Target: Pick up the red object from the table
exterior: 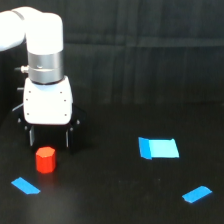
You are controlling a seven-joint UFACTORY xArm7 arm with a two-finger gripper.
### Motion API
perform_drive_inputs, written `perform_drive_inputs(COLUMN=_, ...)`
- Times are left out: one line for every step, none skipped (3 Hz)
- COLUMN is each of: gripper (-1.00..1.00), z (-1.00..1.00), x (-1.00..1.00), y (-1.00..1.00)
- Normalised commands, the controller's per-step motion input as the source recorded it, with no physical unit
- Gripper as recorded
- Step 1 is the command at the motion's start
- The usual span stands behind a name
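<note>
The red object has upright hexagonal sides, and the robot's gripper next needs to grab it by them to pick it up from the table.
The red object [45, 159] is a small red-orange hexagonal block standing upright on the black table [110, 190], at the exterior view's left. My gripper [50, 141] hangs from the white arm right above and slightly behind it, fingers pointing down. The two dark fingers [31, 135] stand apart, wider than the block, so the gripper is open and holds nothing. The block's top sits at about the level of the fingertips. I cannot tell whether the block is between the fingers or just in front of them.
A larger blue rectangular patch [158, 148] lies on the table at the exterior view's right. A blue tape strip [25, 185] lies near the front left, just below the block. Another strip [197, 194] lies at the front right. A black backdrop [150, 50] rises behind the table.
</note>
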Motion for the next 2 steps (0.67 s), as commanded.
perform_drive_inputs(gripper=1.00, z=-0.04, x=0.17, y=-0.93)
perform_drive_inputs(gripper=0.92, z=-0.06, x=0.29, y=-0.75)
